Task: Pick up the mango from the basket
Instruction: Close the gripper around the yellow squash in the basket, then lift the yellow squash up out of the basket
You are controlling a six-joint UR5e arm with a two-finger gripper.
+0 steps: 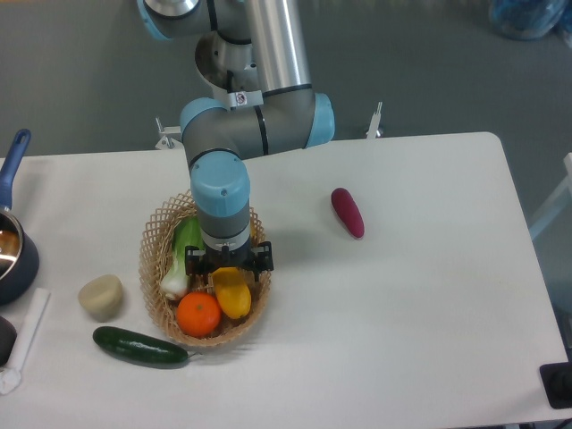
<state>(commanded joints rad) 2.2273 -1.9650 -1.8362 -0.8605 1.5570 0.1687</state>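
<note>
My gripper needs to pick the mango out of the wicker basket, so it should next grab the mango by its narrower end.
The tan wicker basket sits on the left half of the white table. The yellow-orange mango lies in its right part, beside a round orange and a green-and-white leafy vegetable. My gripper points straight down over the mango's far end. Its black fingers are spread to either side of the fruit, so it is open. The wrist hides the mango's far end. I cannot tell whether the fingers touch the fruit.
A dark green cucumber lies in front of the basket, and a beige lump to its left. A dark red elongated vegetable rests to the right. A blue pot stands at the left edge.
</note>
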